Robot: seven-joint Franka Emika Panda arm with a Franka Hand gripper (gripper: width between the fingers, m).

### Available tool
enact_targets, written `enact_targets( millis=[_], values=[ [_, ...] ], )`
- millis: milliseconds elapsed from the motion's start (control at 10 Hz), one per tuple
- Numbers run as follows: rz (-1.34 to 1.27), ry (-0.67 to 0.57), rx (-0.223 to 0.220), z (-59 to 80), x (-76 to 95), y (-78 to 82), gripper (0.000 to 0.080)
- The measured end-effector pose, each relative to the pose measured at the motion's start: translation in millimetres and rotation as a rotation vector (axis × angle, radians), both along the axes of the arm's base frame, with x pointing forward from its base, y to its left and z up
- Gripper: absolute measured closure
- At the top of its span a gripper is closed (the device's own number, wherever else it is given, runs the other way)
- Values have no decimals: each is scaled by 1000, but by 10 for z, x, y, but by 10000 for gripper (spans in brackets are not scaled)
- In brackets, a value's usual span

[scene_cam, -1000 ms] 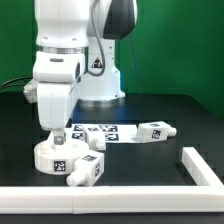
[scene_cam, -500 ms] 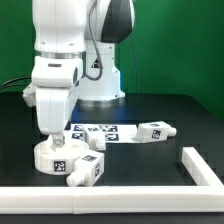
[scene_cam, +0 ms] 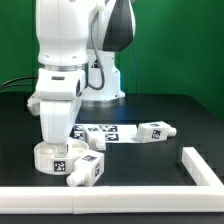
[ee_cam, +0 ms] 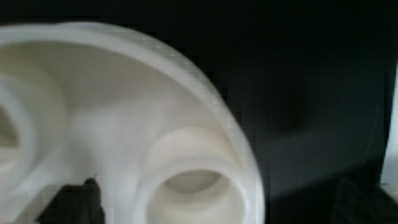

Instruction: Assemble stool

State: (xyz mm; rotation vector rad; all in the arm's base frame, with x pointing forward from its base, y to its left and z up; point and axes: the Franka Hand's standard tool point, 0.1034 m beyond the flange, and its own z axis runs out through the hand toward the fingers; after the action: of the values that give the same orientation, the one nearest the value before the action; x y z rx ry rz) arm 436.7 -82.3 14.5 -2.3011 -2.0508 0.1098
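My gripper's fingers are on either side of the seat's curved rim (scene_cam: 50, 148) (ee_cam: 217, 108), so it is time to close and catch the seat's rim.
The stool's round white seat (scene_cam: 52, 156) lies flat at the exterior view's left, with a tag on its side. My gripper (scene_cam: 56, 139) hangs straight down over it, fingertips down on either side of its curved rim. The hand hides the fingers there, but the wrist view shows them standing apart. One white leg (scene_cam: 90, 168) lies against the seat's right side. A second leg (scene_cam: 155, 131) lies farther right. In the wrist view the seat (ee_cam: 125, 110) fills the frame very close, blurred, with a round socket (ee_cam: 196, 186). Two dark fingers show, one inside the seat's rim and one outside it.
The marker board (scene_cam: 101, 131) lies flat behind the seat, in front of the robot base (scene_cam: 100, 95). A low white wall (scene_cam: 120, 196) runs along the front and turns back at the right (scene_cam: 196, 158). The table is black.
The arm has shifted slightly to the exterior view's right and lowered onto the seat. The seat and legs have not moved.
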Motion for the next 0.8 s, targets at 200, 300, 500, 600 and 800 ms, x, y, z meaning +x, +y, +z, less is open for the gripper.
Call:
enact_targets(
  millis=[200, 300, 500, 600, 800],
  values=[
    [-1, 0, 0, 1, 2, -4, 176],
    [-1, 0, 0, 1, 1, -5, 348],
    [-1, -2, -1, 6, 8, -7, 484],
    [-2, -1, -1, 11, 10, -15, 484],
    [-17, -20, -11, 142, 77, -74, 484]
  ],
)
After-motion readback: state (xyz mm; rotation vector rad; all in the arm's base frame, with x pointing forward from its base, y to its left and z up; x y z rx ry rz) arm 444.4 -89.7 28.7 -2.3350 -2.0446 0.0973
